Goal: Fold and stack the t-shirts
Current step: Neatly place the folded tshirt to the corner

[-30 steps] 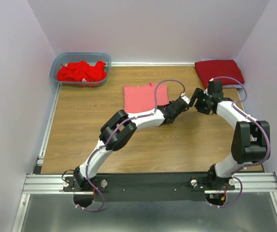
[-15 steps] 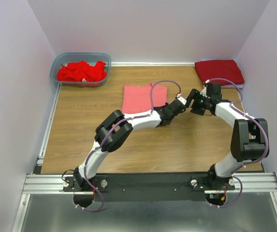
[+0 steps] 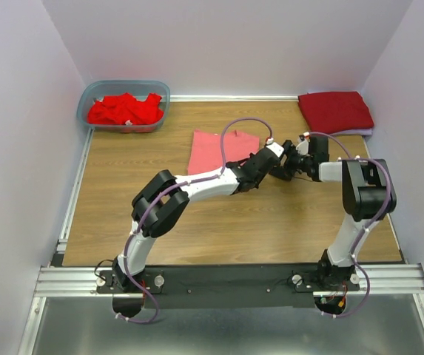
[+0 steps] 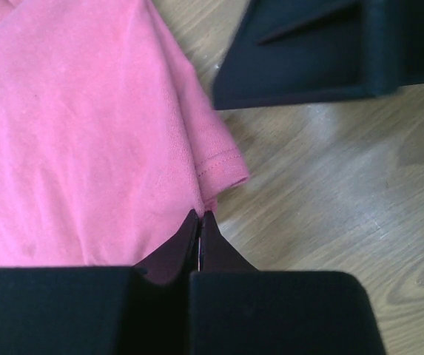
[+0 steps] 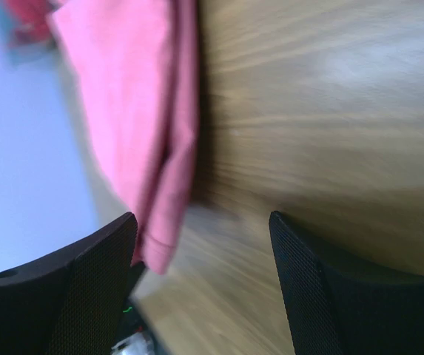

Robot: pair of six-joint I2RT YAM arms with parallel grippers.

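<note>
My right gripper grabs the pink t-shirt's folded edge (image 3: 257, 149) next, layers together, beside my left gripper, to stack the shirt still folded on the crimson t-shirt (image 3: 335, 111).
A salmon-pink t-shirt (image 3: 215, 151) (image 4: 78, 126) lies flat, partly folded, on the wooden table. My left gripper (image 3: 263, 154) (image 4: 199, 214) is at its right edge, shut with its tips pinching the hem by the sleeve corner. Just to the right, low over the wood, my right gripper (image 3: 284, 164) (image 5: 200, 222) stands open with nothing between its fingers; the pink shirt's edge (image 5: 160, 148) lies beside its left finger. A folded darker crimson t-shirt (image 3: 335, 111) rests at the back right. Bright red t-shirts (image 3: 125, 109) are heaped in the tub.
The translucent blue-grey tub (image 3: 93, 92) sits in the back left corner. White walls close in the table on three sides. The two wrists are very close together near the table's middle right.
My left gripper has shut on the pink shirt's edge. The right arm has swung left and lower toward the left gripper. The shirt has shifted and turned slightly.
</note>
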